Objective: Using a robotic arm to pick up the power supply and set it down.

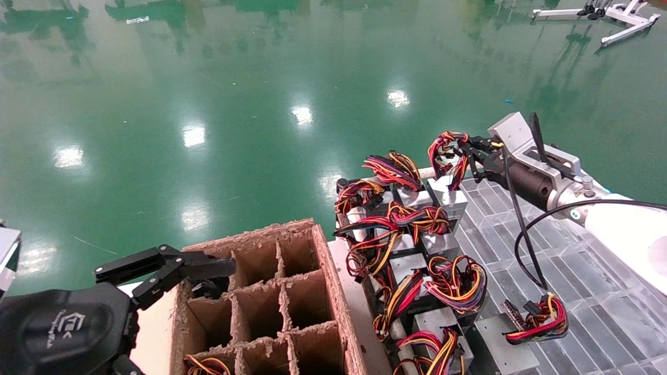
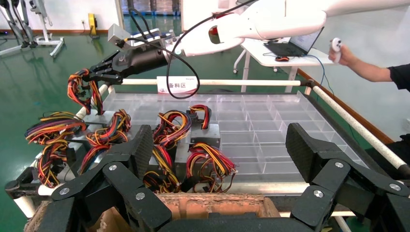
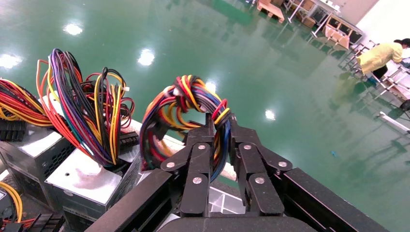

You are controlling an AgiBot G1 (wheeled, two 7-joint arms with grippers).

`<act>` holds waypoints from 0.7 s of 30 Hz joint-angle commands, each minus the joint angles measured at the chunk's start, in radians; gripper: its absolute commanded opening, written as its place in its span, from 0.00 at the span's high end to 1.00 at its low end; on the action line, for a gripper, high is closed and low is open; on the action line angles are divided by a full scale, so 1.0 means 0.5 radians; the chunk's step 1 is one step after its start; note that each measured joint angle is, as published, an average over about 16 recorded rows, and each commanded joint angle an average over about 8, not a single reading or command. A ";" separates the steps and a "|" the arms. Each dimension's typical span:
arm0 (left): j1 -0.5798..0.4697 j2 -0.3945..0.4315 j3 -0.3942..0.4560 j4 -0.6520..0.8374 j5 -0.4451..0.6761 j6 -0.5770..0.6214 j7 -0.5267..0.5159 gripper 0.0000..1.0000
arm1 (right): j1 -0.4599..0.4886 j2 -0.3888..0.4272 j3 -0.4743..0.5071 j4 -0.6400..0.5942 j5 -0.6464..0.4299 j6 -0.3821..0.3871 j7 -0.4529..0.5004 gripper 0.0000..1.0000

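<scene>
The power supply point(image 1: 451, 199) stands in the row under my fingers, its top level with the neighbouring box, so it is time for my right gripper to open now.
The robotic arm point(image 1: 615, 219), white with a black wrist, reaches from the right to the far end of a row of power supplies. Its right gripper point(image 1: 469, 152) is shut on the looped wire bundle point(image 1: 445, 151) of the farthest power supply point(image 1: 449, 197), a silver box standing among the others. In the right wrist view the fingertips point(image 3: 209, 126) pinch the coloured wires point(image 3: 183, 99) between them. The left wrist view shows that same gripper point(image 2: 99, 72) holding the loop point(image 2: 82, 89). My left gripper point(image 2: 222, 150) hangs open and empty over the cardboard box, at the near left.
Several more power supplies point(image 1: 411, 271) with wire loops fill the rack. A divided cardboard box point(image 1: 312, 245) stands to their left. A clear compartment tray point(image 1: 589, 291) lies to the right, with a silver power supply and its wire bundle point(image 1: 539, 317) at the near edge. A person's hand point(image 2: 348, 55) shows beyond the tray.
</scene>
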 commanded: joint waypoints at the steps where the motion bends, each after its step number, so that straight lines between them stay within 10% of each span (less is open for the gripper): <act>1: 0.000 0.000 0.000 0.000 0.000 0.000 0.000 0.00 | 0.001 0.001 -0.001 0.000 0.000 -0.003 0.001 0.00; 21: 0.000 0.000 0.000 0.000 0.000 0.000 0.000 0.00 | 0.135 0.063 -0.035 0.017 -0.053 -0.169 0.228 0.00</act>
